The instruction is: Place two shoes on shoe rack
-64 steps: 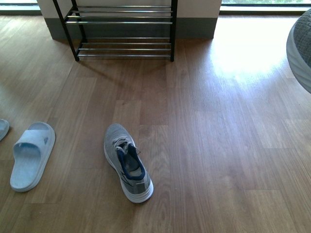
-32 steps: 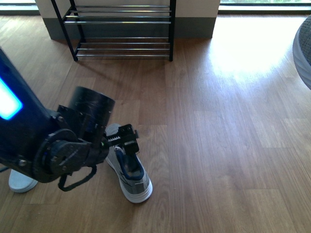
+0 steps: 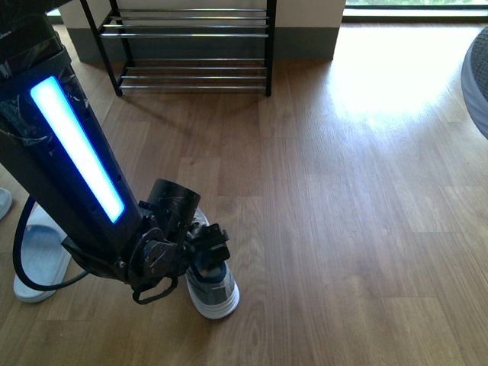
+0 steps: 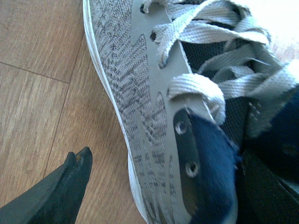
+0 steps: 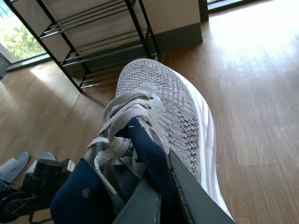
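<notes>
The left gripper grips the grey sneaker by its navy collar beside the laces next. That is for placing it on the shoe rack [image 3: 191, 34].
One grey knit sneaker [image 3: 214, 294] lies on the wood floor. My left gripper [image 3: 209, 242] is down on it and open. In the left wrist view the grey sneaker [image 4: 140, 93] fills the picture, with one dark finger [image 4: 65, 191] outside its white sole and the other over the navy opening. My right gripper [image 5: 159, 169] is shut on the navy collar of the second grey sneaker [image 5: 173, 102], held off the floor; that sneaker shows as a grey shape [image 3: 477, 76] at the front view's right edge. The shoe rack [image 3: 191, 34] stands against the far wall, and also shows as the rack [image 5: 93, 37] beyond the held sneaker.
A pale blue slide [image 3: 34, 263] lies left of the floor sneaker, partly behind my left arm [image 3: 69, 152]. A second slide's tip [image 3: 4, 202] shows at the left edge. Open wood floor lies between the sneaker and the rack.
My left arm came into view from the left and dropped onto the floor sneaker. Its gripper now sits lower, around the shoe's collar. The sneaker has not moved.
</notes>
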Available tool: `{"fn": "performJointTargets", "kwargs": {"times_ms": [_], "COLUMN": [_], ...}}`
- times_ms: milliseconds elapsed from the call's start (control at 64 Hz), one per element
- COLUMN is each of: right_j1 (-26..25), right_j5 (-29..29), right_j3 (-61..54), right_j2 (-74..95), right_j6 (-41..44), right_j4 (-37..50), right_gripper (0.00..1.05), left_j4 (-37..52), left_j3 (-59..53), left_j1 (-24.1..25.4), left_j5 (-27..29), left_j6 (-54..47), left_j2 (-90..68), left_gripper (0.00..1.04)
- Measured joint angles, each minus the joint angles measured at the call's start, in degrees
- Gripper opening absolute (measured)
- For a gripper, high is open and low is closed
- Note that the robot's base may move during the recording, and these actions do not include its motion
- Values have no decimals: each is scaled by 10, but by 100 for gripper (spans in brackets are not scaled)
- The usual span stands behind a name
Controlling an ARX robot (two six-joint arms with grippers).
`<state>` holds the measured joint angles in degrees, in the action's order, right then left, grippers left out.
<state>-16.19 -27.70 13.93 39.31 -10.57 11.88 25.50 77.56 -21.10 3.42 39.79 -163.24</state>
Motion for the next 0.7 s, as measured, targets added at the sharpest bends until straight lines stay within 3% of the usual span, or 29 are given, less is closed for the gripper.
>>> {"fn": "performJointTargets", "kwargs": {"times_ms": [219, 469, 593, 703], "right_j1": [0, 0, 0, 0], "right_j5": [0, 0, 0, 0], "right_j3": [0, 0, 0, 0], "right_j2": [0, 0, 0, 0], "right_j6": [0, 0, 0, 0], "right_j4": [0, 0, 0, 0], "right_gripper": [1, 1, 1, 1], "left_j4": [-12, -7, -9, 6], "left_j3": [16, -2, -42, -111], "left_j1": [5, 15, 20, 24], "left_j5": [10, 28, 59, 118], "left_j6": [4, 6, -16, -76], "left_j2": [-5, -2, 27, 88], "left_gripper": [56, 3, 2, 2]}}
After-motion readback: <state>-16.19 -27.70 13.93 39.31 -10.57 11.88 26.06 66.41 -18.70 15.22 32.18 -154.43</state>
